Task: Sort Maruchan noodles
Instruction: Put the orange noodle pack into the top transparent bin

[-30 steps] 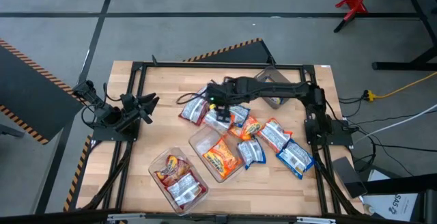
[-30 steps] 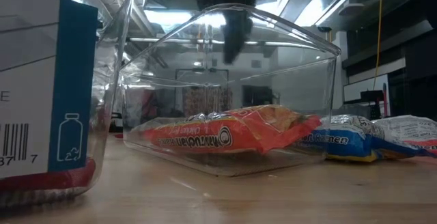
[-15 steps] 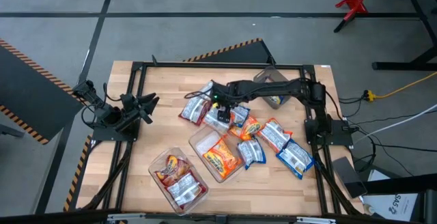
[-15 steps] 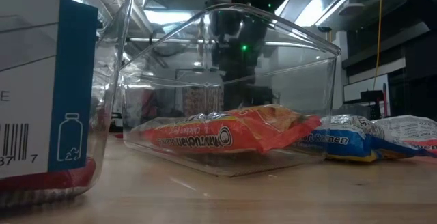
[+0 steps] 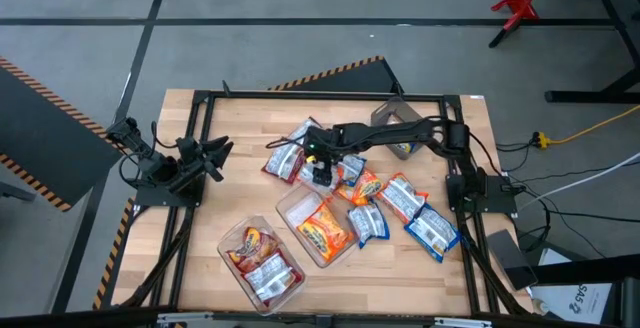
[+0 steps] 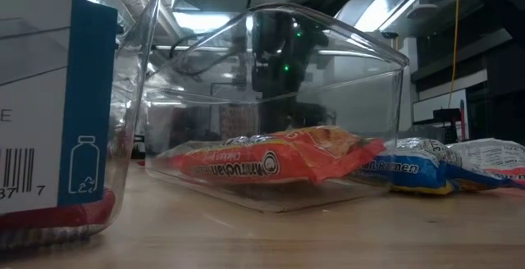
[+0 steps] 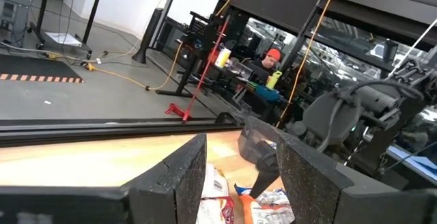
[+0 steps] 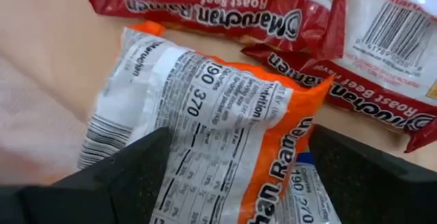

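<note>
My right gripper grabs the orange packet by its white printed back (image 8: 222,132) next, to sort it into the clear tub with its orange match.
Several Maruchan noodles packets lie loose on the wooden table (image 5: 240,118): red ones (image 5: 285,160), two orange ones and blue ones (image 5: 432,230). My right gripper (image 5: 320,171) hangs open, pointing steeply down, over an orange packet (image 8: 218,108) that lies flat, printed back up, between its two fingers (image 8: 136,173). Two red packets (image 8: 205,12) lie just past it. My left gripper (image 5: 215,153) waits open and level at the table's left edge, far from the packets. My right gripper straddles the orange packet's orange-edged end (image 8: 287,162) from above, one finger on each side. The fingers hide the packet's edges there, so I cannot tell whether they touch it. The packet lies flat on the table.
A clear tub (image 5: 320,223) holding an orange packet (image 6: 271,158) stands near the middle front. A second clear tub (image 5: 262,258) with red packets stands nearer the front left. A dark grey tub (image 5: 400,128) sits at the far right, under my right arm.
My right gripper has come down toward the table and a little toward its near edge, tipping more steeply downward, onto the orange packet. It has stayed open. The packets have not moved.
</note>
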Motion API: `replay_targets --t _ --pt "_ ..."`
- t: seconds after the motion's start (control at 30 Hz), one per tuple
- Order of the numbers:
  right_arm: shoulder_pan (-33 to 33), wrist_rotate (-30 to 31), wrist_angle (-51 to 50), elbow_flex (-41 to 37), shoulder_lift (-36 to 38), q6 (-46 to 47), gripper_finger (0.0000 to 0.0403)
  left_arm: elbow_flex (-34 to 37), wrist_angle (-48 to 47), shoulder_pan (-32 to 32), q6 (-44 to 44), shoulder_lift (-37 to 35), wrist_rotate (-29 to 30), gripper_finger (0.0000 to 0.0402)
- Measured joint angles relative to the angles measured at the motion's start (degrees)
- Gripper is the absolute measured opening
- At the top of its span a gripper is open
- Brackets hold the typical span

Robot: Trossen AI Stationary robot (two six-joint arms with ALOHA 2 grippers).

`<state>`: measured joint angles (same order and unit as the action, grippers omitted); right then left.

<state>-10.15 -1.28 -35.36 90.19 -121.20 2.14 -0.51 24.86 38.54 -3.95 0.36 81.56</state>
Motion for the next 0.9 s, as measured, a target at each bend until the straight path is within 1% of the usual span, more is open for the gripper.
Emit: replay_targets --t 0.1,0.2,0.3,0.5,0.53,0.57,0.67,0.8,0.9 --pt "0.02 0.11 -0.11 0.00 -0.36 -0.94 0.0322 0.00 0.00 -0.02 0.00 0.00 -0.02 0.0172" --pt "0.02 0.73 -0.19 0.00 -0.36 -1.02 0.0278 0.00 0.00 0.00 0.00 0.00 -0.02 0.0172" --pt "0.02 0.82 -0.48 0.00 -0.36 -1.06 0.0211 0.00 0.00 0.00 0.00 0.00 -0.02 0.0172" --pt "0.02 1.04 -0.74 0.00 -0.36 -1.16 0.0046 0.00 0.00 -0.01 0.00 0.00 -0.02 0.0172" --pt "0.02 1.07 -0.75 0.00 -0.29 -1.35 0.0025 0.00 0.00 -0.01 0.00 0.00 -0.02 0.0172" --pt "0.02 1.12 -0.85 0.00 -0.17 -1.57 0.0013 0.00 0.01 -0.01 0.00 0.00 -0.02 0.0172" --pt "0.02 3.04 -1.96 0.86 -0.03 -1.12 0.0018 0.00 0.00 0.00 0.02 0.00 -0.02 0.0172" --pt "0.02 6.35 -5.16 3.73 0.74 -1.98 0.0004 0.00 0.01 -0.02 0.01 0.00 -0.02 0.0172" --pt "0.02 8.35 -7.77 6.38 2.01 -2.96 0.0006 0.00 0.00 0.00 0.02 0.00 -0.02 0.0172"
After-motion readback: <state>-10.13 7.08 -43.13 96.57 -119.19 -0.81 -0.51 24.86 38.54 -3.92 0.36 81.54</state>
